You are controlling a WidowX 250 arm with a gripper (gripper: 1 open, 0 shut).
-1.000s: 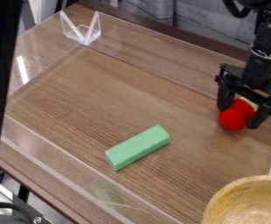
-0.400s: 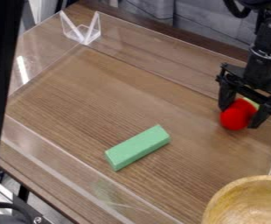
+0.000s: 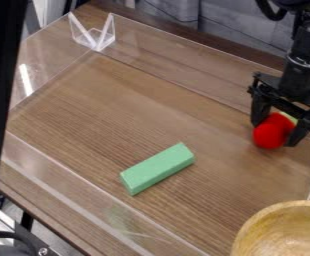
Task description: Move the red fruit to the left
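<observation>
My gripper closes on the red fruit next, since its fingers reach beside the fruit close to the wooden table and closing now would catch the fruit.
The red fruit, a small bright red toy strawberry with a bit of green at its top, rests on the wooden table at the right side. My black gripper points down over it with its jaws open, one finger on each side of the strawberry. The fingers reach down close to the tabletop. Whether the pads touch the fruit I cannot tell.
A flat green rectangular block lies near the table's middle front. A clear plastic stand sits at the back left. The rim of a wooden bowl shows at the bottom right corner. A transparent wall borders the table.
</observation>
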